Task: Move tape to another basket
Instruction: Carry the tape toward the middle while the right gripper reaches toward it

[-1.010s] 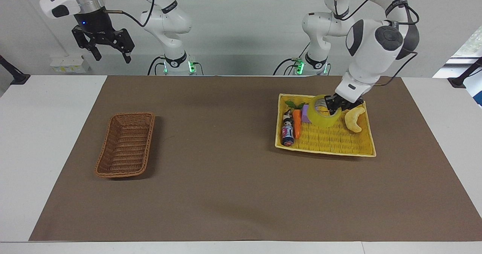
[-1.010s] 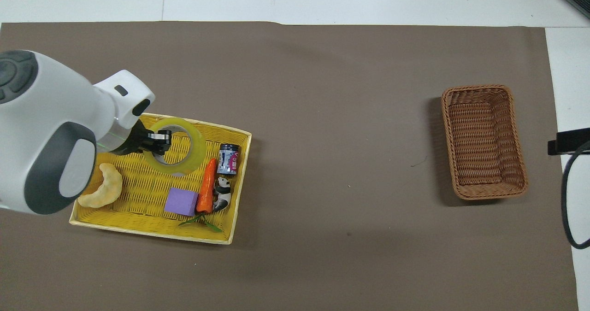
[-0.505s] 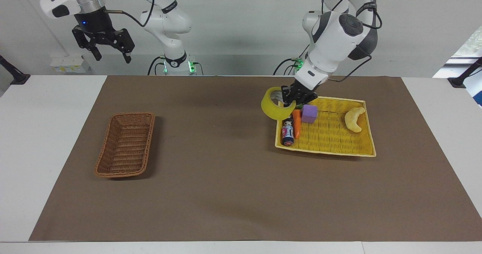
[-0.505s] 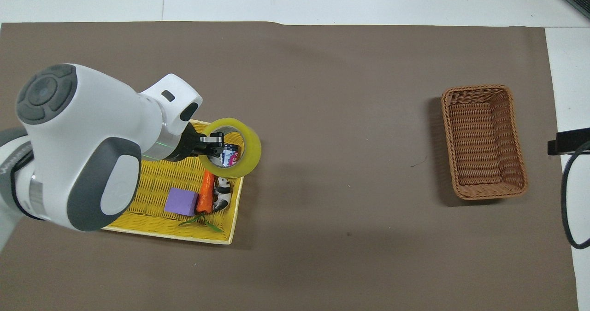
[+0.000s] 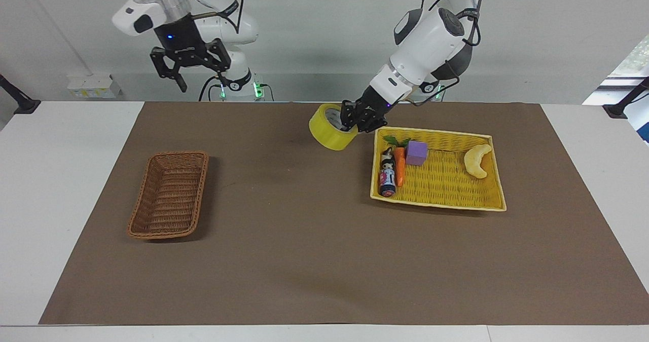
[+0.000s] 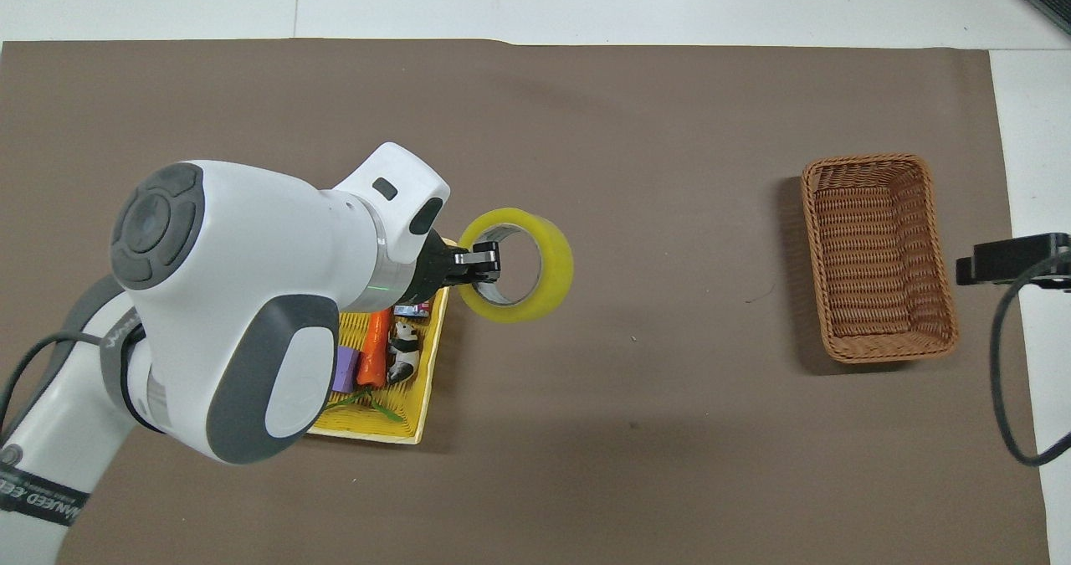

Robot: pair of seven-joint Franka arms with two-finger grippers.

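Note:
My right gripper will reach the tape and grab its free side, opposite the side of the tape point(image 5: 328, 129) my left gripper already covers.
The tape point(image 5: 328, 129), a yellow ring with a pale core, hangs in my left gripper point(image 5: 355, 120), which is shut on the ring's wall with one finger inside the hole. It is in the air over the brown mat, just outside the yellow basket point(image 5: 446, 190) on the side toward the right arm. In the overhead view the tape point(image 6: 556, 268) sits at the tip of my left gripper point(image 6: 484, 264). The brown wicker basket point(image 5: 170, 195) stands empty toward the right arm's end, also in the overhead view point(image 6: 874, 163). My right gripper point(image 5: 195, 73) is open and raised over the table's robot-side edge.
The yellow basket holds a carrot point(image 5: 400, 165), a purple block point(image 5: 417, 152), a pale crescent toy point(image 5: 478, 160) and a small printed bottle point(image 5: 388, 177). The left arm's body covers most of that basket in the overhead view point(image 6: 418, 398). A brown mat point(image 5: 304, 240) covers the table.
My left gripper lifted the tape out of the yellow basket and carried it toward the right arm's end. My right gripper shifted toward the table's middle, still raised.

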